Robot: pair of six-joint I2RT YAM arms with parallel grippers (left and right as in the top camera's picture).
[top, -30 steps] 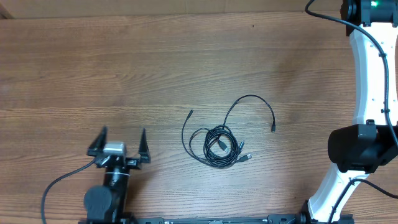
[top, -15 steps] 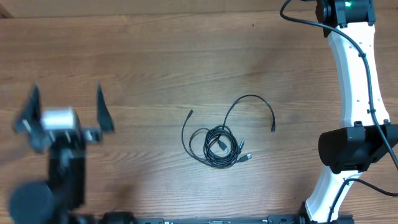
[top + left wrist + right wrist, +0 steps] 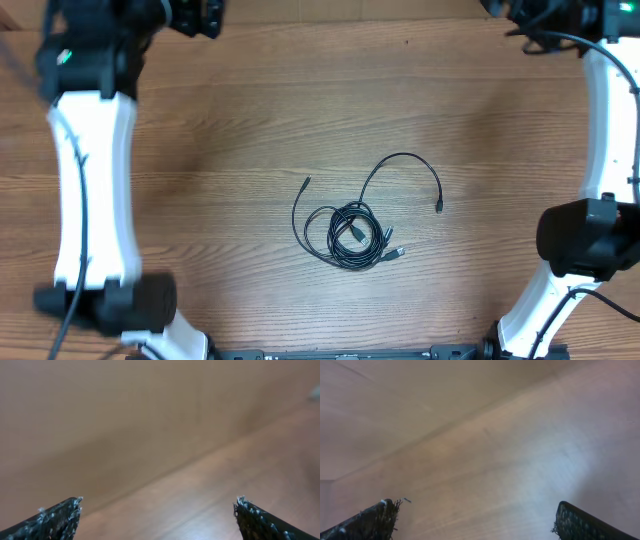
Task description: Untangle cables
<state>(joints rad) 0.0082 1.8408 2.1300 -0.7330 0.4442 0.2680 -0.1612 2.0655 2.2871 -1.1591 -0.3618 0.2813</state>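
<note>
My right gripper should grab the loose loop near its plug (image 3: 437, 186), leaving the coil's bunched wires to untangle.
The cables (image 3: 350, 236) lie in the middle of the table in the overhead view, thin black wires bunched in a small coil. One loose loop (image 3: 405, 158) arcs up to the right and ends in a plug (image 3: 438, 206). Another end (image 3: 306, 182) points up at the left. Both arms reach to the far edge, well away from the cables. My left gripper (image 3: 157, 505) is open over bare wood. My right gripper (image 3: 475, 507) is also open and empty. Neither wrist view shows the cables.
The white left arm (image 3: 95, 160) runs along the table's left side and the white right arm (image 3: 605, 120) along the right side. The wooden table (image 3: 250, 110) surrounds the cables.
My left arm has swung from the near-left of the table up to the far left corner. My right arm has shifted slightly at the far right. The cables have not moved.
</note>
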